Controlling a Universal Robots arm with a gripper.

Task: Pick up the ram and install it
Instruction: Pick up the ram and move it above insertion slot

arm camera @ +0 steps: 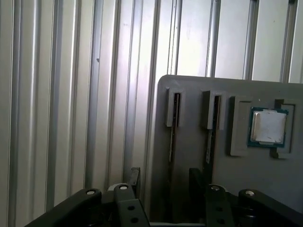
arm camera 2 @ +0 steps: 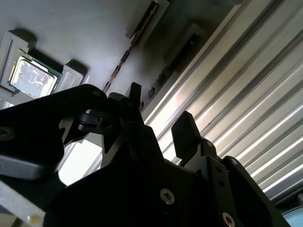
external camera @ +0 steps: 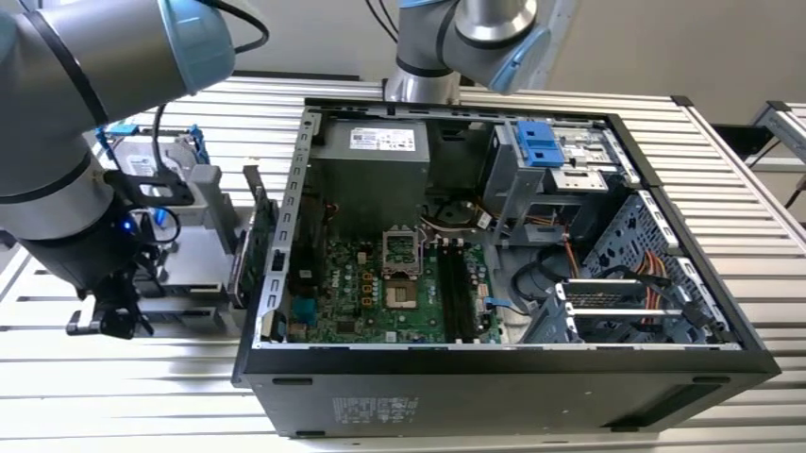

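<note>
Next, my gripper grabs the ram by its long exposed edge (arm camera: 173, 137) to install the ram in the memory slots.
My gripper (arm camera: 164, 182) is open, its two black fingers (arm camera: 135, 176) apart with nothing between them. It hangs low over a grey holder block (arm camera: 189, 94) at the exterior view's left, beside the open computer case (external camera: 504, 368). The ram (arm camera: 173, 127) stands edge-on in a narrow slot of that block, in line with the gap between my fingers. In the second wrist view the gripper (arm camera 2: 161, 118) is open too, with the ram's thin edge (arm camera 2: 124, 59) beyond it. In the exterior view the gripper (external camera: 108, 316) sits at the block's near end.
A second stick (arm camera: 209, 137) fills the neighbouring slot, and a processor chip (arm camera: 268, 126) lies in a pocket of the block. A green expansion card (external camera: 259, 245) and a hard drive with blue bracket (external camera: 158, 160) stand nearby. The motherboard's memory slots (external camera: 454, 293) lie inside the case.
</note>
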